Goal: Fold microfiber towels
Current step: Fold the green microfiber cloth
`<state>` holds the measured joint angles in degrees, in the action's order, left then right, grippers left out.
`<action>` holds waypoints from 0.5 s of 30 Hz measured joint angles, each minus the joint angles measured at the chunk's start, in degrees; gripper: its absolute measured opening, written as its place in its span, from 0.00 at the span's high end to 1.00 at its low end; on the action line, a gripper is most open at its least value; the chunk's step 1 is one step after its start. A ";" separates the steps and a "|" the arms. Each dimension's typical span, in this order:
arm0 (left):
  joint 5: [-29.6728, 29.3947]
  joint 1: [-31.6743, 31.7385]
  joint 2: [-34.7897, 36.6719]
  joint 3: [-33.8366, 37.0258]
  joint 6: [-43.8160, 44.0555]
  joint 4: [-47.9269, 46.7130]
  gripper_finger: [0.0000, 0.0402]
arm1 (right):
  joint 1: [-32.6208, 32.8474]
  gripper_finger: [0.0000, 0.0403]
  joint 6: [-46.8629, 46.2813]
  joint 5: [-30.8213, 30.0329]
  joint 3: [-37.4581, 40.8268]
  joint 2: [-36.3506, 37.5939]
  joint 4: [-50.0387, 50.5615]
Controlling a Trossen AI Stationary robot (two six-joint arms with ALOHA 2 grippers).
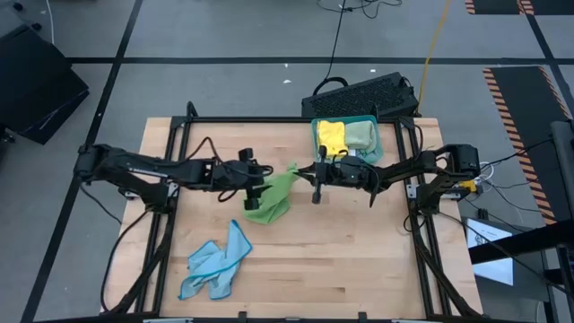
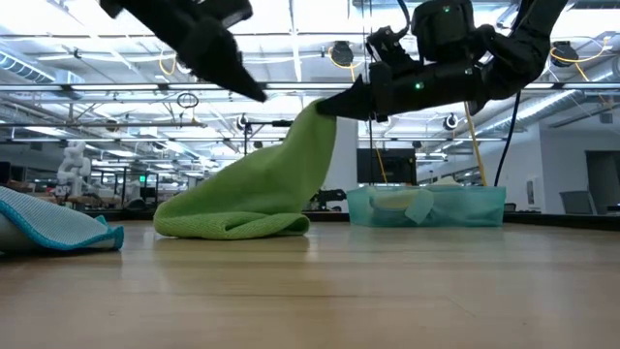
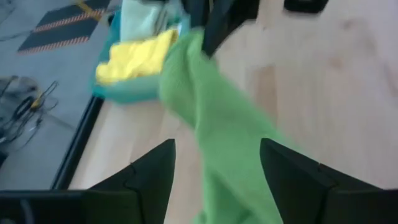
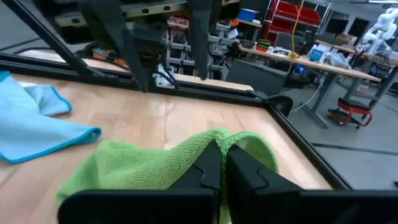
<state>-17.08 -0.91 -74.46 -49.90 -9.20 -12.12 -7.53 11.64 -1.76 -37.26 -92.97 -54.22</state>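
Observation:
The left gripper grips the green towel (image 1: 269, 202) by its loose lower end (image 1: 262, 213) next, to spread the towel between both grippers for folding.
A bright green towel (image 1: 269, 202) slants up from a heap on the table's middle to my right gripper (image 1: 300, 170), which is shut on its raised end. My left gripper (image 1: 258, 187) stands open just left of the towel. In the left wrist view its fingers (image 3: 155, 177) show on either side of the green cloth (image 3: 217, 124), and in the low view they are apart from it. A light blue towel (image 1: 215, 265) lies crumpled at the near left. A yellow towel (image 1: 332, 135) and a pale green one (image 1: 360, 135) lie in the teal tray (image 1: 372, 121). My right gripper pinches the green towel's raised end (image 4: 217, 138) between its two shut fingers, where the cloth bunches into a fold. The fingers lie about level and come from the table's right. The towel hangs slanting below them, and its lower part (image 2: 232, 225) is heaped on the table.
The teal tray stands at the far edge, right of middle. A black case with a handle (image 1: 363, 94) lies beyond it. Black frame rails (image 1: 179, 135) run along the table's sides. Bare wood (image 1: 359, 260) lies at the near right.

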 joint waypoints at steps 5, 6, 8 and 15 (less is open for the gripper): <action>-2.50 1.79 1.11 1.09 -0.44 -2.57 0.41 | 0.00 1.00 -6.37 0.07 0.00 0.00 -1.54; -2.45 2.59 1.08 2.09 -1.25 -1.11 0.41 | 0.03 1.00 -8.04 0.07 0.00 0.00 -1.83; -0.42 4.71 0.77 4.33 -3.13 4.79 0.40 | 0.38 1.00 -8.88 0.04 0.00 -0.02 -1.92; 3.14 9.52 0.53 9.85 -3.44 15.66 0.40 | -0.45 1.00 -1.42 -5.11 0.00 -0.04 -7.78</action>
<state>-13.94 8.61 -73.93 -40.04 -12.64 3.53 -7.98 10.22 -6.87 -37.26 -93.01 -61.99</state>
